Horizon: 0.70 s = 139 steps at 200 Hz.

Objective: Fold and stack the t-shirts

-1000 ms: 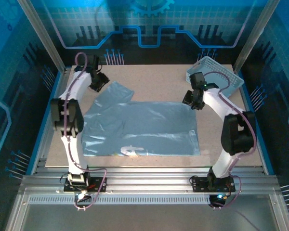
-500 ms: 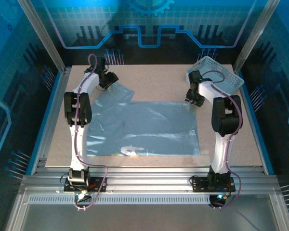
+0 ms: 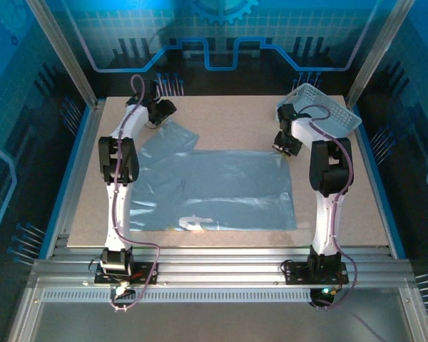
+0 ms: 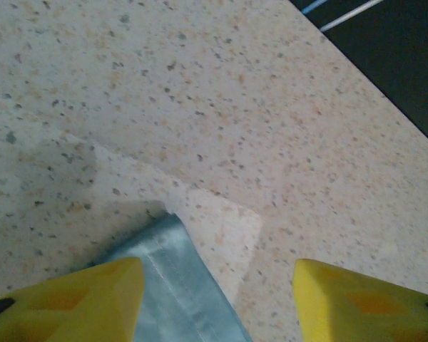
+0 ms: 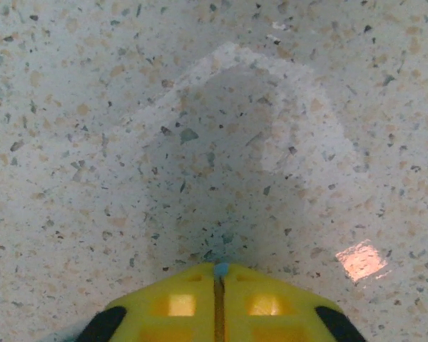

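Note:
My left gripper grabs the t-shirt's far sleeve by its stitched hem corner (image 3: pixel 169 122) (image 4: pixel 175 236) next, to fold the t-shirt's far side over.
One pale grey-blue t-shirt (image 3: pixel 214 189) lies folded in half on the speckled table (image 3: pixel 235 117), with a bit of white print (image 3: pixel 192 223) near its folded front edge. My left gripper (image 3: pixel 160 112) hovers at the far-left sleeve. In the left wrist view it (image 4: pixel 217 303) is open, and the sleeve's stitched hem corner (image 4: pixel 177 281) lies between the yellow fingers (image 4: pixel 93 299), close to the left one. My right gripper (image 3: pixel 286 145) sits at the shirt's far-right corner. In the right wrist view it (image 5: pixel 219 274) is shut, with a small nub of blue cloth (image 5: pixel 220 269) pinched at the tips.
A white lattice basket (image 3: pixel 327 108) stands at the back right, just behind my right arm. Bare tabletop runs along the back edge between the two grippers. Metal frame rails (image 3: pixel 214 274) border the near side.
My right gripper has shut on the shirt's far-right corner. My left gripper has moved back and right to the sleeve corner and opened wider.

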Each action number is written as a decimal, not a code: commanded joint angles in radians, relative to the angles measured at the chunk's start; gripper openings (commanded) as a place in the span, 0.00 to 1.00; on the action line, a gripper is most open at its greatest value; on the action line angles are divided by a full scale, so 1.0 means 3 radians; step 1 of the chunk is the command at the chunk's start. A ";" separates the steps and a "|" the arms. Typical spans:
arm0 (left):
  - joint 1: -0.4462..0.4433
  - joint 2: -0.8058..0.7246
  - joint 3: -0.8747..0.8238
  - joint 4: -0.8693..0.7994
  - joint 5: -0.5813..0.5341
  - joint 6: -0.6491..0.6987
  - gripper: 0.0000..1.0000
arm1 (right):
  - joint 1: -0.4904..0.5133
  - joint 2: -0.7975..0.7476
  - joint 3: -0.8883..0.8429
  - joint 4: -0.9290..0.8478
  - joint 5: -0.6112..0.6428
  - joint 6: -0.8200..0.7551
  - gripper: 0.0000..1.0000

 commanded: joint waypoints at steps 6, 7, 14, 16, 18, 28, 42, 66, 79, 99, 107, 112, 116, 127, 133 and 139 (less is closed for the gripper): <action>0.0002 0.0185 0.0210 -0.0228 -0.0335 0.0063 0.58 | 0.0001 -0.0033 0.0044 -0.0152 -0.0031 -0.0004 0.03; 0.0002 0.0189 0.0216 -0.0234 -0.0347 0.0065 0.58 | -0.0001 -0.0034 0.0041 -0.0150 -0.0036 -0.0005 0.03; -0.0003 0.0223 0.0264 -0.0275 -0.0427 0.0093 0.57 | 0.0006 -0.0053 0.0031 -0.0144 -0.0055 -0.0014 0.02; -0.0003 0.0231 0.0273 -0.0286 -0.0446 0.0105 0.57 | 0.0007 -0.0058 0.0026 -0.0143 -0.0056 -0.0018 0.02; -0.0003 0.0241 0.0286 -0.0292 -0.0459 0.0117 0.57 | 0.0010 -0.0062 0.0024 -0.0145 -0.0060 -0.0018 0.02; -0.0013 0.0298 0.0364 -0.0328 -0.0490 0.0180 0.56 | 0.0023 -0.0088 0.0008 -0.0133 -0.0076 -0.0020 0.02; -0.0036 0.0408 0.0540 -0.0487 -0.0534 0.0247 0.54 | 0.0035 -0.0125 -0.0034 -0.0124 -0.0085 -0.0012 0.02; -0.0072 0.0552 0.0777 -0.0724 -0.0603 0.0324 0.52 | 0.0033 -0.0172 -0.0139 -0.0058 -0.0137 0.0011 0.02; -0.0092 0.0582 0.0783 -0.0769 -0.0591 0.0348 0.50 | 0.0034 -0.0175 -0.0160 -0.0051 -0.0161 0.0013 0.02; -0.0123 0.0677 0.0885 -0.0948 -0.0524 0.0345 0.46 | 0.0033 -0.0178 -0.0176 -0.0037 -0.0181 0.0015 0.02; -0.0148 0.0702 0.0919 -0.1007 -0.0503 0.0379 0.44 | 0.0034 -0.0175 -0.0186 -0.0026 -0.0190 0.0015 0.02; -0.0168 0.0708 0.0917 -0.1033 -0.0507 0.0403 0.44 | 0.0036 -0.0175 -0.0187 -0.0024 -0.0196 0.0012 0.02; -0.0184 0.0708 0.0911 -0.1040 -0.0507 0.0420 0.44 | 0.0034 -0.0173 -0.0187 -0.0018 -0.0203 0.0014 0.02; -0.0216 0.0709 0.0890 -0.1062 -0.0496 0.0444 0.44 | 0.0036 -0.0167 -0.0182 -0.0010 -0.0217 0.0015 0.02; -0.0225 0.0708 0.0877 -0.1071 -0.0500 0.0436 0.43 | 0.0034 -0.0165 -0.0176 -0.0006 -0.0227 0.0015 0.02; -0.0230 0.0702 0.0862 -0.1078 -0.0505 0.0410 0.41 | 0.0033 -0.0162 -0.0171 -0.0008 -0.0232 0.0020 0.02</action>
